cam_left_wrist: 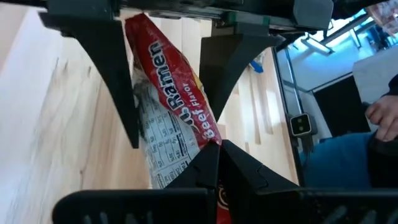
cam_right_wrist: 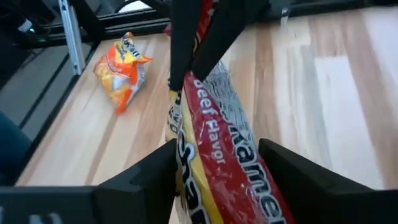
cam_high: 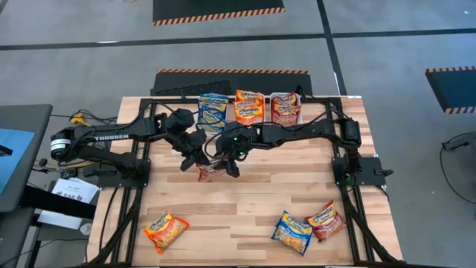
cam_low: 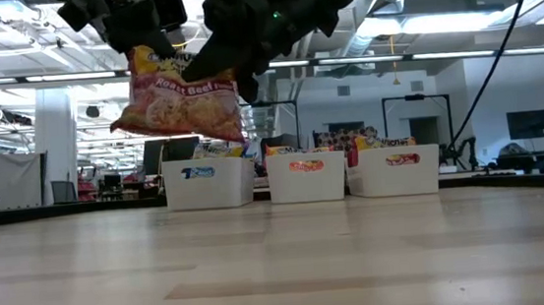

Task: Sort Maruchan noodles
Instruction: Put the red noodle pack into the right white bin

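The dark red packet belongs in its matching tray. I next need to grab it with my right gripper by its lettered Ramen section to sort it there.
A dark red beef-flavour noodle packet hangs in the air over the middle of the table, with my left gripper shut on it. My right gripper reaches in from the table's right, open. Its two fingers stand on either side of the packet's other end, and I cannot tell whether they touch it. Three white trays stand along the far edge, holding blue, orange and dark red packets. My left gripper pinches the packet's upper end between its two shut fingers, coming from the table's left and slanting downward. The packet hangs tilted below the fingers, lifted clear of the table.
Loose packets lie near the front edge: an orange one at the left, a blue one and a dark red one at the right. Black frame rails run along the table's sides.
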Controlling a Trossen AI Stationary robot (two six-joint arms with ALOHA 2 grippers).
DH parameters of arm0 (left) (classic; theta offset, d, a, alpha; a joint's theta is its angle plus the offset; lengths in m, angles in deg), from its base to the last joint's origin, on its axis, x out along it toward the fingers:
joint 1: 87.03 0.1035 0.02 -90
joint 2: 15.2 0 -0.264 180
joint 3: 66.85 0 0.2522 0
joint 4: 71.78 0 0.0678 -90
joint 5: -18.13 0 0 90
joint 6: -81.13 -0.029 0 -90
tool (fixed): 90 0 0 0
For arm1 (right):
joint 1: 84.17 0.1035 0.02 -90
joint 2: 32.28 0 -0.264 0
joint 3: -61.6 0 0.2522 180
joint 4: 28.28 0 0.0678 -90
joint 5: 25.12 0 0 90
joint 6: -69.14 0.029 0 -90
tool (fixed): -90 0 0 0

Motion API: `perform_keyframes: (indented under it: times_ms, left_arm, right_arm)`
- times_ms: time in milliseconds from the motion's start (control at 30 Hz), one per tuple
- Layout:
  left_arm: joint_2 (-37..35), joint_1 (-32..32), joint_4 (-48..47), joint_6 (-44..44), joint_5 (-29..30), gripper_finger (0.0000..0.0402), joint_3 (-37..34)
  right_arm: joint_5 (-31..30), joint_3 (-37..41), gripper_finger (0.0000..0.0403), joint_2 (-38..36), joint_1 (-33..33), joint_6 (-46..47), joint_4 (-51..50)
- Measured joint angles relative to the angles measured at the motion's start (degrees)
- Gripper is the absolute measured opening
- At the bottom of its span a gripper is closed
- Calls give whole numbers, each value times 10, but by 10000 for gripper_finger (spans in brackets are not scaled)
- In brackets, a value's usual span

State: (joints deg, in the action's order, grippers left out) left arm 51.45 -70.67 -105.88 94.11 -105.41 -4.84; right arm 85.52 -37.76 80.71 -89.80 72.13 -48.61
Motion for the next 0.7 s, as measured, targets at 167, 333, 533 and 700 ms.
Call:
perform_keyframes:
  times_ms: [167, 333, 533, 700]
  left_arm:
    - [0, 0, 9, 3, 10, 0, 0]
    - [0, 0, 10, 3, 49, 0, 0]
    - [0, 0, 11, 3, 79, 2, 0]
    - [0, 13, 27, 3, 9, 26, 0]
  right_arm:
    - [3, 0, 189, 0, 0, 35, -16]
    - [5, 0, 83, 0, 0, 78, -21]
    - [4, 0, 35, -3, 4, 92, -36]
    - [-9, 0, 35, -6, 17, 104, -45]
